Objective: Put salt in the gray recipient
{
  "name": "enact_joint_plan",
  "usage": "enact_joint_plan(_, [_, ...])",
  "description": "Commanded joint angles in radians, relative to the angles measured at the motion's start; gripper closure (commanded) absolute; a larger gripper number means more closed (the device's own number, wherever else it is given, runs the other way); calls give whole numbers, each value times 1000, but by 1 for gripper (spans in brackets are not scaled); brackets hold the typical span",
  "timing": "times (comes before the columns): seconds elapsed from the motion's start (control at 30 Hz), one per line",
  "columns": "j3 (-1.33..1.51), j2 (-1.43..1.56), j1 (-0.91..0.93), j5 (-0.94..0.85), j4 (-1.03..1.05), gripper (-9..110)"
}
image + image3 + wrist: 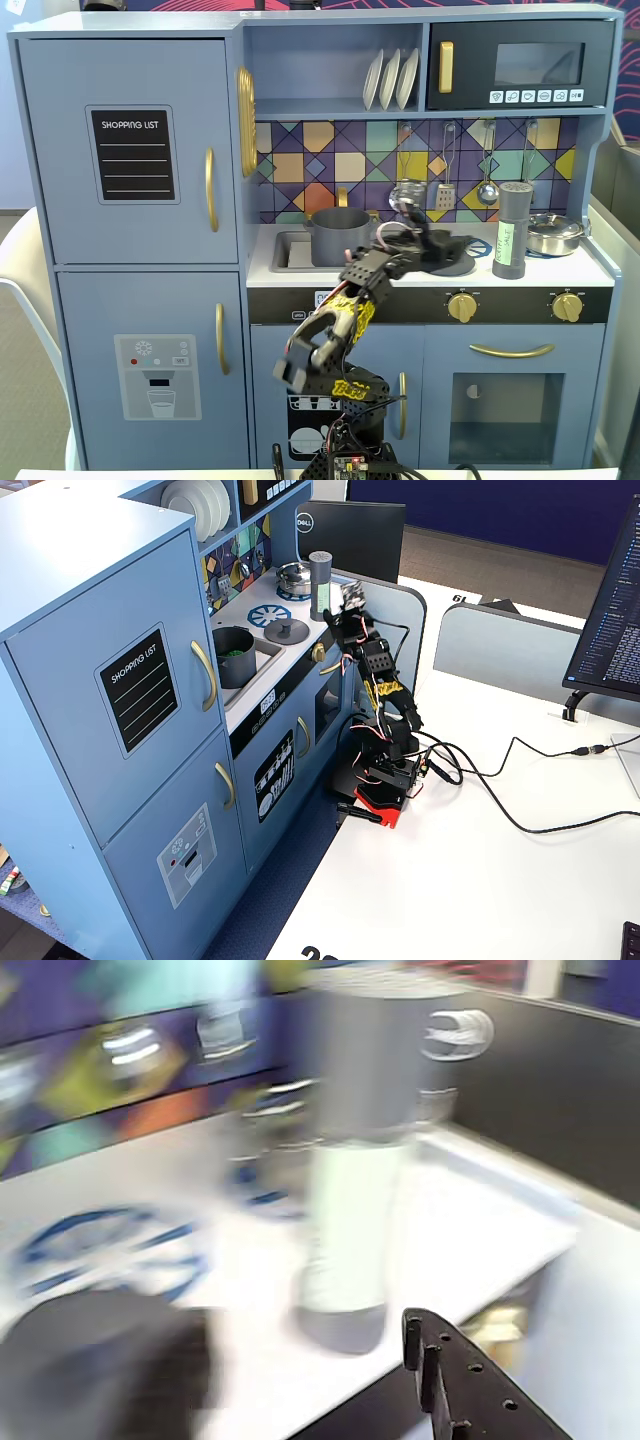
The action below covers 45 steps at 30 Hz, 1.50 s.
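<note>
I need to grab the salt shaker by its cylindrical body (511, 240) with my gripper next, so that I can shake salt into the gray pot (340, 236).
The salt shaker (510, 232), a tall cylinder with a gray top and a pale green body, stands upright on the white counter at the right. It fills the middle of the blurred wrist view (350, 1160) and shows in the other fixed view (320, 580). The gray pot (340, 236) sits in the sink at the left (235, 655). My gripper (430, 242) hovers over the stove between pot and shaker, a short way left of the shaker (348, 602). It is open and empty (305, 1332); one black finger (440, 1380) shows sharply at the lower right.
A dark gray lid (452, 262) lies on the counter just in front of the blue-ringed burner, under my gripper (286, 630). A steel pan (553, 232) stands right of the shaker. Utensils (487, 190) hang on the tiled back wall. Gold knobs (461, 306) line the counter's front.
</note>
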Motion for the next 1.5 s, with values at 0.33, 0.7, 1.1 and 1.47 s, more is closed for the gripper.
enact_joint_plan(0.33, [-184, -411, 60, 71, -402, 40])
enact_joint_plan(0.7, [-479, -824, 29, 54, -532, 44])
enact_joint_plan(1.1, [-764, -1085, -18, 66, -534, 60])
enact_joint_plan(1.47, [-848, -807, -74, 466, -476, 102])
